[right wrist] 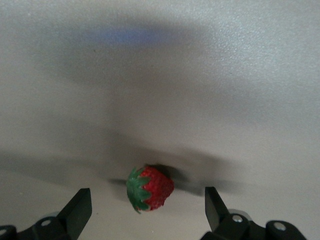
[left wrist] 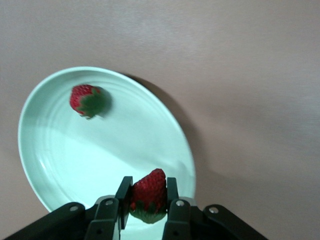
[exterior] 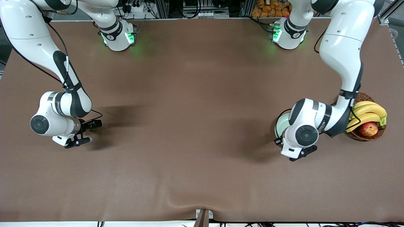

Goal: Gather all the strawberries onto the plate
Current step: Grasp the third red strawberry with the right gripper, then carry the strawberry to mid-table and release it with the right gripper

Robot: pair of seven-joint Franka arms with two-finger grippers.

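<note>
The robot's right gripper is ready to close on the strawberry: its fingers are level with the strawberry's middle point(right wrist: 153, 188), and the green cap point(right wrist: 136, 190) is between them.
The pale green plate point(left wrist: 55, 165) lies at the left arm's end of the table, beside the basket; in the front view only its edge point(exterior: 279, 124) shows under the left arm's hand. One strawberry point(left wrist: 87, 100) lies in the plate. Over the plate's rim, my left gripper point(left wrist: 148, 199) is shut on a second strawberry point(left wrist: 150, 189). At the right arm's end of the table, a third strawberry point(right wrist: 150, 188) lies on the brown cloth. My right gripper point(right wrist: 146, 201) point(exterior: 86, 132) stands open around it, one finger on each side, neither touching it.
A brown wicker basket point(exterior: 377, 135) stands beside the plate, toward the table's end, holding bananas point(exterior: 367, 113) and a red-yellow apple point(exterior: 368, 129). The left arm's forearm passes over the basket. A brown cloth point(exterior: 195, 126) covers the table.
</note>
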